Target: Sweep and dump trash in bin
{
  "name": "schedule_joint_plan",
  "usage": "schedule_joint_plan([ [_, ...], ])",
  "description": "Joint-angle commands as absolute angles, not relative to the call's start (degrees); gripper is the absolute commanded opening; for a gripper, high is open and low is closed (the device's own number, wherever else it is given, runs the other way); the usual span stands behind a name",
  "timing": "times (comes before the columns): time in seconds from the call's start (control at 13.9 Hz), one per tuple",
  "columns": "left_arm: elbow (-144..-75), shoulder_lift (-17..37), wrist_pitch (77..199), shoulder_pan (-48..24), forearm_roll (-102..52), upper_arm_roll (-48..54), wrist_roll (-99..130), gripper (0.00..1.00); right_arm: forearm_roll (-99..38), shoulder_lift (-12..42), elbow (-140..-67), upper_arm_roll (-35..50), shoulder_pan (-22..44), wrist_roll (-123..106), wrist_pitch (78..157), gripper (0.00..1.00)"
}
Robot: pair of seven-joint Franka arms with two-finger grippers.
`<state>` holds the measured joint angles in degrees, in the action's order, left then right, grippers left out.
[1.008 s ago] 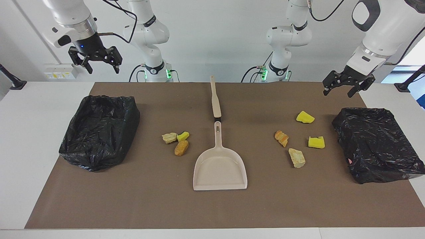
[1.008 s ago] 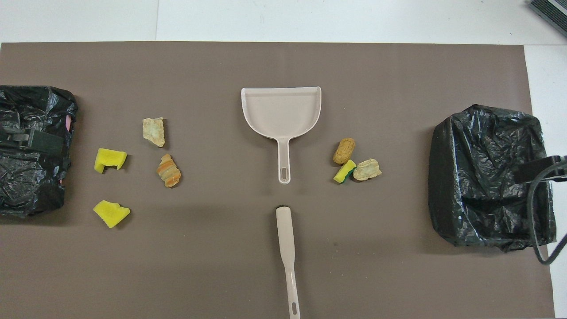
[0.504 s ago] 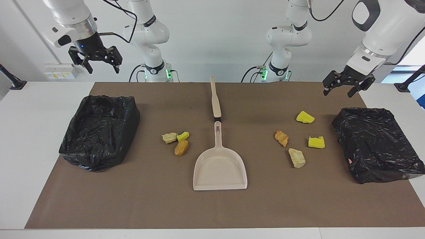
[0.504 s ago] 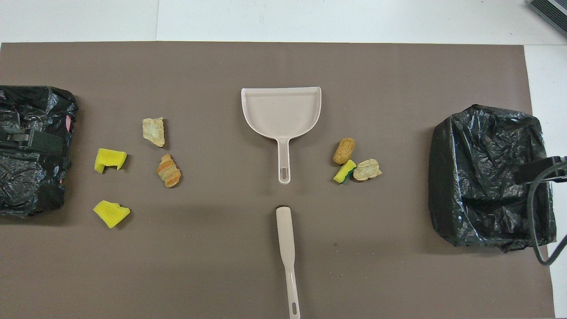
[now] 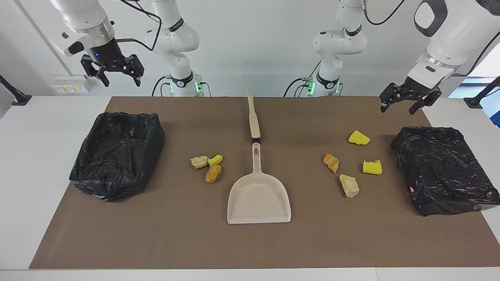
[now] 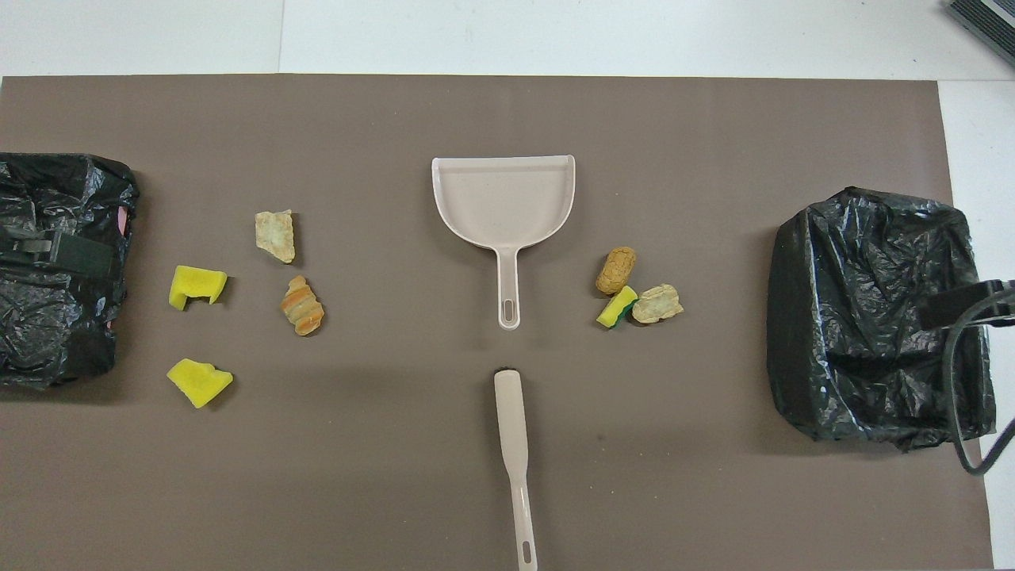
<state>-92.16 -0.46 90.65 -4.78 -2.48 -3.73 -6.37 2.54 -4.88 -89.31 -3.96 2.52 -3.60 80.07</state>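
I will grab the beige dustpan by its narrow handle (image 6: 508,289) next with my right gripper, because the dustpan is far wider than my open fingers.
The trash lies in two groups on the brown mat. A beige lump (image 5: 199,162), a yellow sponge piece (image 5: 215,159) and an orange-brown lump (image 5: 213,173) sit together toward the right arm's end. Toward the left arm's end lie two yellow sponge pieces (image 5: 359,137) (image 5: 372,167), a striped orange lump (image 5: 331,162) and a beige lump (image 5: 349,185). A black-bagged bin (image 5: 156,128) (image 6: 793,238) stands at the right arm's end. Another bin (image 5: 429,130) (image 6: 119,182) stands at the left arm's end. My right gripper (image 5: 122,83) and left gripper (image 5: 397,110) hang high and open, each by its own bin, holding nothing.
A beige dustpan (image 5: 258,199) (image 6: 503,194) lies in the middle of the mat, its handle pointing toward the robots. A beige brush (image 5: 253,115) (image 6: 514,444) lies in line with it, nearer to the robots. White table borders the mat.
The right gripper has stayed still. Nothing on the table has moved.
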Motion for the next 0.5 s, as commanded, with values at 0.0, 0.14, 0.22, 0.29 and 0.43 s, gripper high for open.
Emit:
schedule_joint_plan([
  [0.0, -92.3, -1.0, 90.2, -4.4, -1.9, -3.5, -6.9, 1.00, 1.8, -6.5, -91.4, -3.8, 1.6, -5.4, 81.9, 1.00],
  [0.14, -92.3, -1.0, 90.3, -4.4, -1.9, -3.5, -7.0, 1.00, 1.8, -6.5, -91.4, -3.8, 1.6, -5.4, 81.9, 1.00],
  [0.22, -92.3, -1.0, 90.5, -4.5, -1.9, -3.5, -7.0, 1.00, 1.8, -6.5, -91.4, -3.8, 1.6, -5.4, 81.9, 1.00],
  [0.29, -92.3, -1.1, 90.5, -4.6, -2.0, -3.5, -6.9, 1.00, 1.8, -6.5, -91.4, -3.8, 1.6, -5.4, 81.9, 1.00],
  [0.43, -92.4, -1.1, 90.6, -4.7, -2.0, -3.5, -6.9, 1.00, 1.8, -6.5, -91.4, -3.8, 1.6, -5.4, 81.9, 1.00],
])
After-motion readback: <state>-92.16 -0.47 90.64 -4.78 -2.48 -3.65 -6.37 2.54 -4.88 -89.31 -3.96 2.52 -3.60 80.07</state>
